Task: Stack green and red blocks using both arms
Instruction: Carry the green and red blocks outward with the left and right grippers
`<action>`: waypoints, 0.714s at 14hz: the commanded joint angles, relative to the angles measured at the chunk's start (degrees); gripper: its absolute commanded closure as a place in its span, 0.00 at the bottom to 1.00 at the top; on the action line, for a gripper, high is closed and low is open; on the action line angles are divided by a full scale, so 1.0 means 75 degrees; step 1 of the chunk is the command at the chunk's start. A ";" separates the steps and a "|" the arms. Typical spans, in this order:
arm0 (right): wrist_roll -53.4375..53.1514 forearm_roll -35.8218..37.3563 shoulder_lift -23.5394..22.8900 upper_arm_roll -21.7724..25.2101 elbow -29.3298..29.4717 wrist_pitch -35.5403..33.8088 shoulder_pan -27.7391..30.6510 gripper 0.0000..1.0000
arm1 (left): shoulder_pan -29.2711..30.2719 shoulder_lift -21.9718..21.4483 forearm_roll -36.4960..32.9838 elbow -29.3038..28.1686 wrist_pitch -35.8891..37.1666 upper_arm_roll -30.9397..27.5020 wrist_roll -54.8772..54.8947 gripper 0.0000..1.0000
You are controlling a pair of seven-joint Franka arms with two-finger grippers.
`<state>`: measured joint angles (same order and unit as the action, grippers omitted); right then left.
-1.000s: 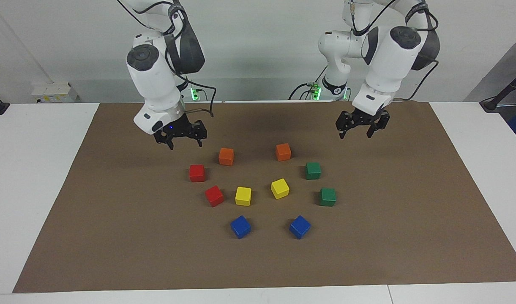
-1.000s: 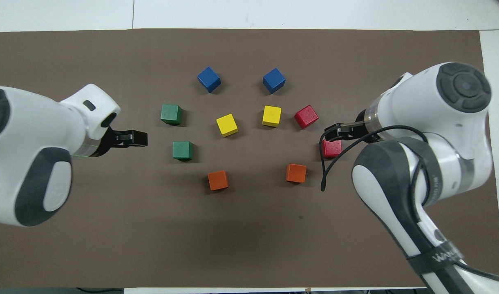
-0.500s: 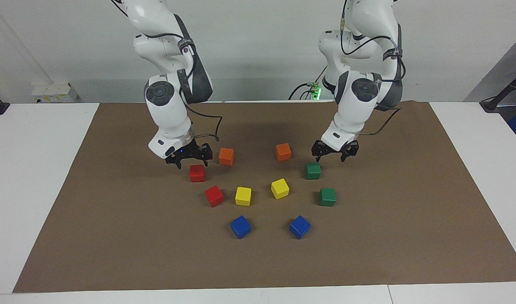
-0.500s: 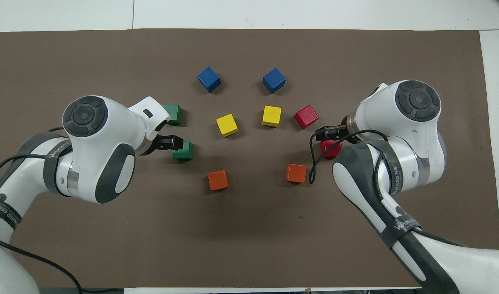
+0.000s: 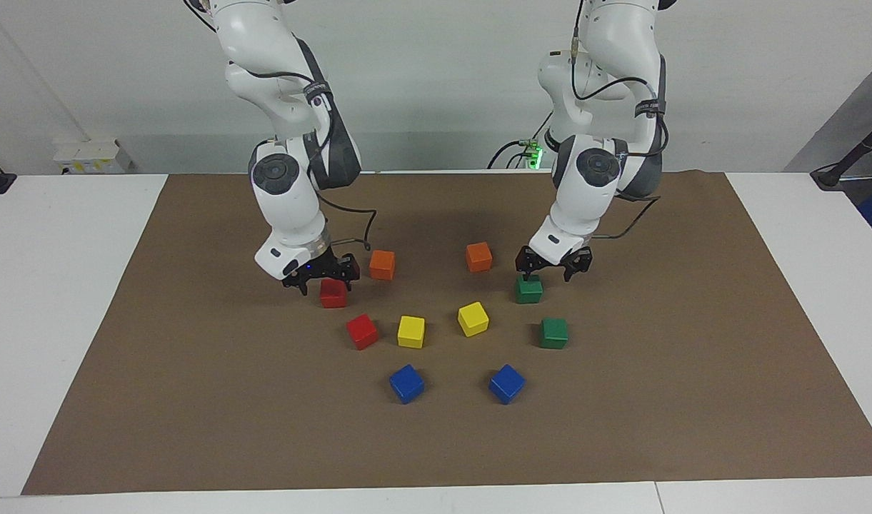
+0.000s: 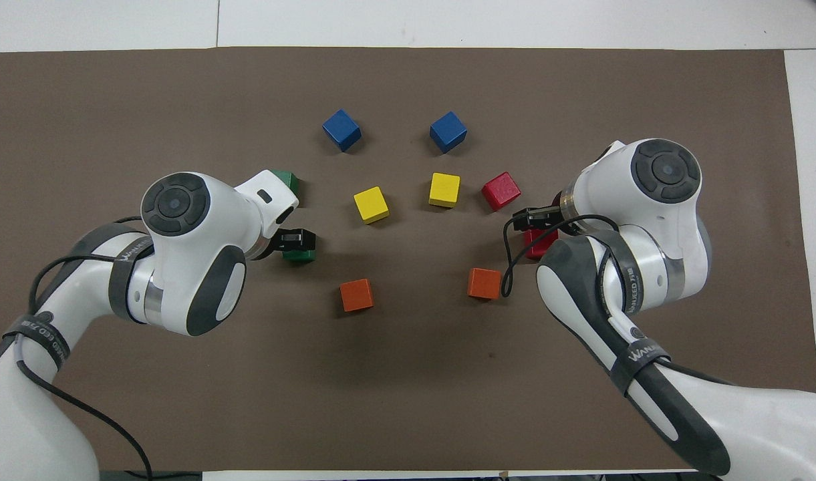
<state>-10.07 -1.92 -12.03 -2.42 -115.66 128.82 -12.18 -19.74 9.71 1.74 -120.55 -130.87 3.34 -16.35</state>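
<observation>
My right gripper is above the red block [image 6: 540, 244] nearer to the robots, and its top side [image 6: 542, 236] is in sight. It would miss if I closed it now, so I should first lower my right gripper.
Two red blocks and two green blocks lie on the brown mat [image 5: 193, 400]. My right gripper [image 5: 325, 280] is open and hangs low over the red block [image 5: 333, 294] nearer to the robots, its fingers spread to either side of the block's top. The other red block [image 5: 362, 331] lies apart. My left gripper [image 5: 548, 274] is open just above the green block [image 5: 528, 290] nearer to the robots. The second green block [image 5: 553, 333] lies free. In the overhead view the left gripper [image 6: 294, 238] half covers its green block [image 6: 302, 252], and the right gripper [image 6: 533, 217] partly covers its red block [image 6: 538, 244].
Two orange blocks [image 5: 382, 265] [image 5: 478, 256] sit nearest the robots, between the two grippers. Two yellow blocks [image 5: 411, 331] [image 5: 473, 318] lie in the middle, and two blue blocks [image 5: 406, 383] [image 5: 506, 383] lie farthest out. White table surrounds the mat.
Both arms have swung down over the mat, the left one also inward. Each open gripper now hangs low over a block, right over red, left over green.
</observation>
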 commanded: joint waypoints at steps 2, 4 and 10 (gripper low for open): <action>-0.0075 0.0115 -0.0164 -0.0030 -0.0153 0.0390 0.0018 0.00 | -0.0333 0.0381 -0.0080 -0.0087 -0.0492 -0.0118 -0.0363 0.00; -0.0087 0.0115 -0.0247 -0.0030 -0.0200 0.0438 -0.0005 0.00 | -0.0333 0.0463 -0.0080 -0.0087 -0.0504 -0.0118 -0.0328 0.00; -0.0134 0.0115 -0.0306 -0.0030 -0.0622 0.0812 -0.0099 0.00 | -0.0322 0.0651 -0.0080 -0.0087 -0.1100 -0.0118 -0.0339 0.22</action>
<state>-10.07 -1.91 -14.69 -2.48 -118.65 133.12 -12.80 -21.33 13.97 1.74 -120.61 -136.09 3.21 -18.01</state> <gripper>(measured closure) 0.000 0.189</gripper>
